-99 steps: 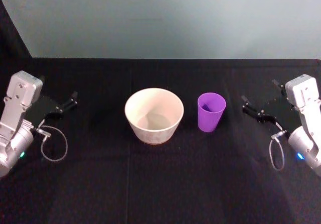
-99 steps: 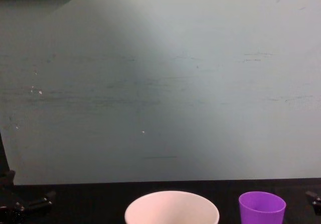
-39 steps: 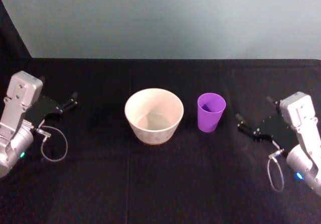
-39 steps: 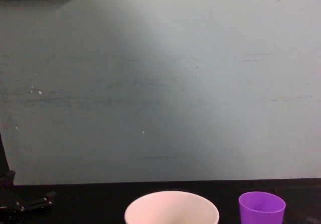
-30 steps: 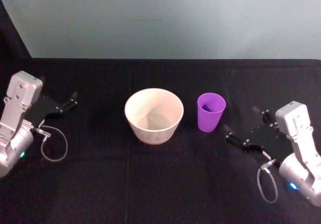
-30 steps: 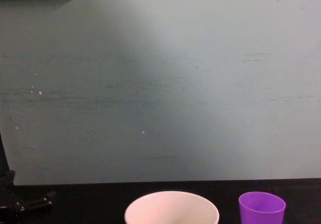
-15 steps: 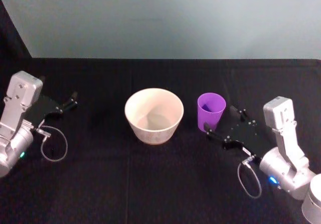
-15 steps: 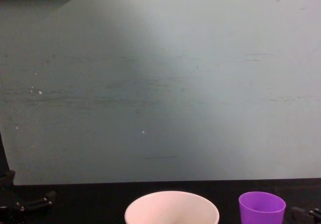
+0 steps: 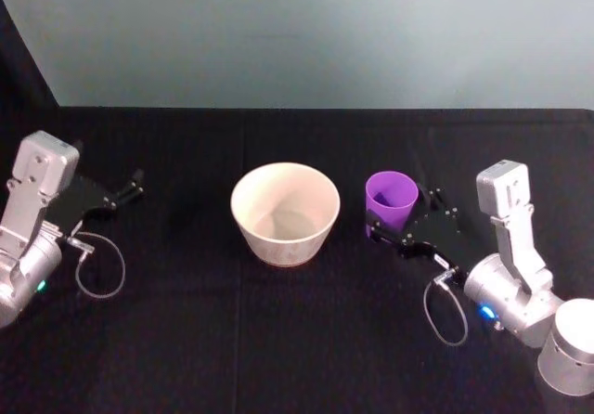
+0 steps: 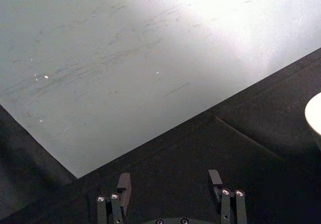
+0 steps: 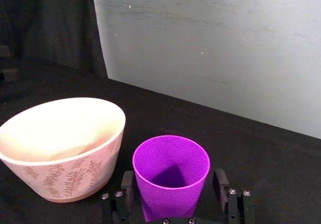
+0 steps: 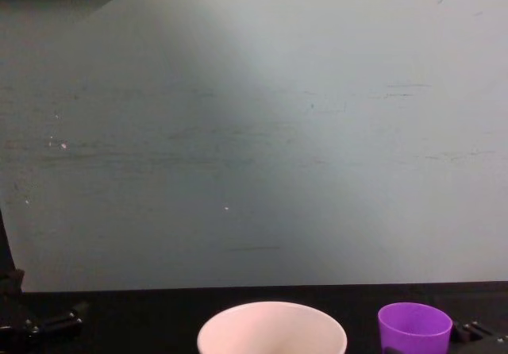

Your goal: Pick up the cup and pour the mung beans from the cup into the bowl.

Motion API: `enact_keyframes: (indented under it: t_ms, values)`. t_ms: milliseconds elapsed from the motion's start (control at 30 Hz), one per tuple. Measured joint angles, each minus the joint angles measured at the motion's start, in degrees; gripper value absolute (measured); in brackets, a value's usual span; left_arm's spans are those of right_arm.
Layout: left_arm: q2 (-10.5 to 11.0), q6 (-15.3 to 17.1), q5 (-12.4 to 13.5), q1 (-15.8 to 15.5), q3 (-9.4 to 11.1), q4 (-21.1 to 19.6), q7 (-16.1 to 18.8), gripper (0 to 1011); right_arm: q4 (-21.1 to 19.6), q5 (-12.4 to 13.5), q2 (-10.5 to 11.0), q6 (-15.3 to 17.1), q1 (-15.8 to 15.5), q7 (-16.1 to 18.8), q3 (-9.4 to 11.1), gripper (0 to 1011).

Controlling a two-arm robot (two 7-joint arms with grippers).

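Observation:
The purple cup's open rim (image 12: 414, 306) should stay free to pour mung beans into the bowl, so the robot's right gripper next needs to grab the cup by its side (image 12: 414, 343).
The purple cup (image 9: 391, 200) stands upright on the black table, just right of the white bowl (image 9: 285, 212). My right gripper (image 9: 401, 213) is open and has the cup between its fingers. In the right wrist view one finger (image 11: 128, 184) stands on each side of the cup (image 11: 170, 176), close to its wall, with the bowl (image 11: 62, 148) beside it. The mung beans are hidden; I see purple wall and shadow inside the cup. From the chest, the cup (image 12: 413, 326) and the bowl's rim (image 12: 271, 330) sit at the lower edge. My left gripper (image 9: 121, 194) is parked, open, at the far left.
A black cloth (image 9: 278, 340) covers the table up to a pale wall (image 9: 306, 33) behind it. The bowl has a leaf pattern on its side. The left gripper (image 10: 169, 184) faces bare cloth, with the bowl's edge (image 10: 315, 116) far off.
My right arm has swung in from the table's right side to the cup, and its open fingers now straddle it. Cup, bowl and left arm have not moved.

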Motion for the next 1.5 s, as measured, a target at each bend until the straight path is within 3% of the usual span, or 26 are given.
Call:
enact_keyframes:
  t_ms: [400, 1367, 1500]
  values:
    - [0.0, 0.0, 0.0, 0.0, 0.0, 0.0, 0.0, 1000, 3.13, -0.29, -2.37, -1.14, 1.39, 2.81, 0.74, 1003]
    - [0.0, 0.0, 0.0, 0.0, 0.0, 0.0, 0.0, 1000, 5.49, -2.8, -5.88, -2.65, 1.58, 4.65, 4.23, 1003]
    - [0.0, 0.0, 0.0, 0.0, 0.0, 0.0, 0.0, 1000, 5.95, -2.9, -6.34, -2.95, 1.49, 5.05, 4.78, 947]
